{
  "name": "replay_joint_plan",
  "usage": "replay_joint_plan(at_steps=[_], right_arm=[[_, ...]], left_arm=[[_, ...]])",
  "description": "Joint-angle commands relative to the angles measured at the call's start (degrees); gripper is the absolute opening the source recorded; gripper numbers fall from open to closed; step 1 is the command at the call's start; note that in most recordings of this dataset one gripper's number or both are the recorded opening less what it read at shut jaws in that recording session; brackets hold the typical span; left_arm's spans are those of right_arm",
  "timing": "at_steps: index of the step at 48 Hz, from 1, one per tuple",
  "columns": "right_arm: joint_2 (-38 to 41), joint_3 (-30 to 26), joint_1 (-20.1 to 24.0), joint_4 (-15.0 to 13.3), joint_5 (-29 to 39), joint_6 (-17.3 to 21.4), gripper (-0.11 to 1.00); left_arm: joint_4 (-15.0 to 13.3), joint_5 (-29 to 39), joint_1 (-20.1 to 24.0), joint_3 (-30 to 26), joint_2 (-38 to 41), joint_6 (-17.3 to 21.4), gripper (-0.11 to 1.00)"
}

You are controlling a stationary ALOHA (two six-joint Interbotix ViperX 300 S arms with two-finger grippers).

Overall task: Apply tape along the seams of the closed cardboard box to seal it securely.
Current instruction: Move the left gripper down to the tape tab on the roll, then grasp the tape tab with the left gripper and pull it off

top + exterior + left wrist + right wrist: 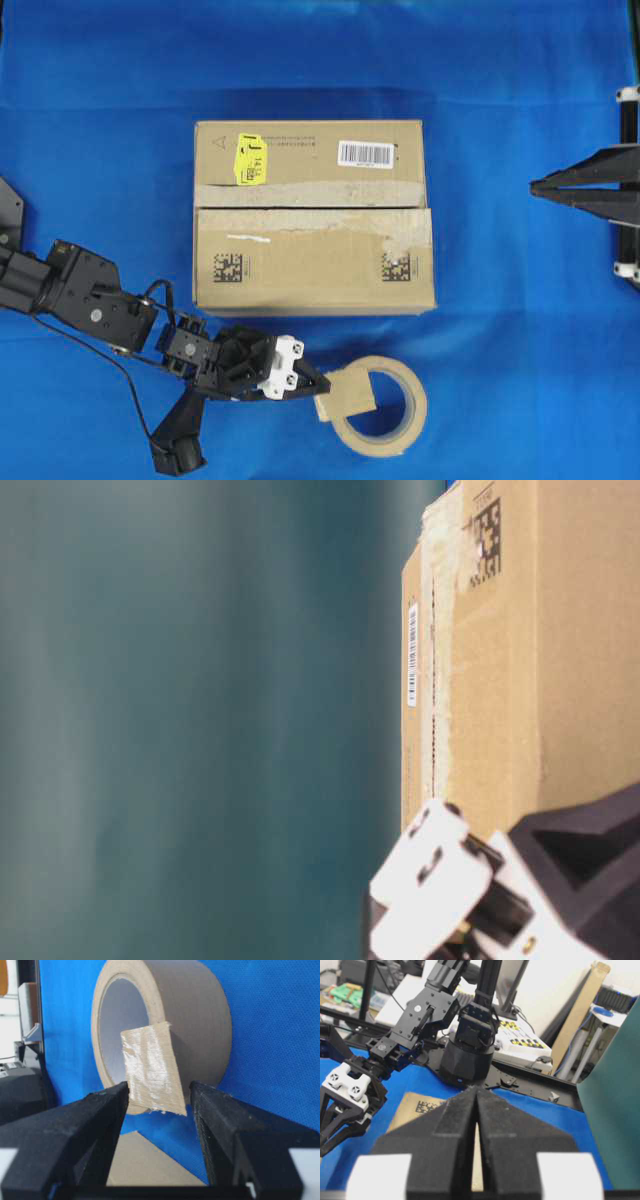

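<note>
My left gripper grabs the tape by its loose edge (321, 396) next, since it sticks out while the tape's other end still clings to the roll (400, 440).
The brown cardboard box (310, 215) lies mid-table, flaps closed, yellow sticker and barcode on top. Its seam (310, 207) runs left to right between pale torn tape remnants. A squarish tan piece of tape (347, 392) sticks off the tape roll (400, 440) in front of the box. My left gripper (322, 384) is open right at that piece. In the left wrist view the tape (152, 1067) hangs just ahead of the gap, its lower edge between the spread fingertips (107, 1105), unpinched. My right gripper (535, 187) is shut and empty, right of the box.
Blue cloth covers the table. The table-level view is turned sideways; the box (520, 660) and the left gripper's white mount (440, 880) fill its right side. The right wrist view looks over shut fingers (476, 1091) to the box (417, 1106) and the left arm (350, 1090).
</note>
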Motion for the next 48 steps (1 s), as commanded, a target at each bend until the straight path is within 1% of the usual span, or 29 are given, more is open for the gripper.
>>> replay_joint_plan(at_steps=[1,6,10,12,19,21,29,35,48], right_arm=[[0.5,-1.2,0.1,-0.1,-0.2,0.1,0.0],[1.0,-1.1,0.1,-0.1,-0.2,0.1,0.0],[1.1,-1.1,0.1,-0.1,-0.2,0.2,0.0],[1.1,-1.1,0.1,-0.1,-0.2,0.4,0.0],[1.1,-1.1,0.1,-0.1,-0.2,0.6,0.0],[1.2,-1.1,0.2,-0.1,0.0,0.7,0.0],[1.6,-1.1,0.2,-0.1,0.1,0.9,0.0],[1.7,-1.1,0.2,-0.1,0.1,0.9,0.0],[1.8,-1.1,0.2,-0.1,0.9,1.0,0.0]], left_arm=[[-0.1,0.1,0.1,-1.0,-0.8,-0.1,0.49],[-0.1,0.8,0.2,-1.0,-0.8,-0.1,0.47],[-0.1,1.4,0.1,-1.0,-0.8,-0.2,0.41],[-0.1,1.7,0.2,-1.0,-0.8,-0.2,0.35],[-0.1,1.8,0.2,-1.1,-0.8,-0.2,0.04],[-0.1,1.8,0.2,-1.2,-0.8,-0.2,0.0],[-0.3,1.8,0.0,-1.3,-1.5,-0.7,0.0],[-0.3,2.0,-0.1,-1.1,-3.6,-1.1,0.0],[-0.3,5.5,0.4,-1.3,-11.7,-1.1,0.0]])
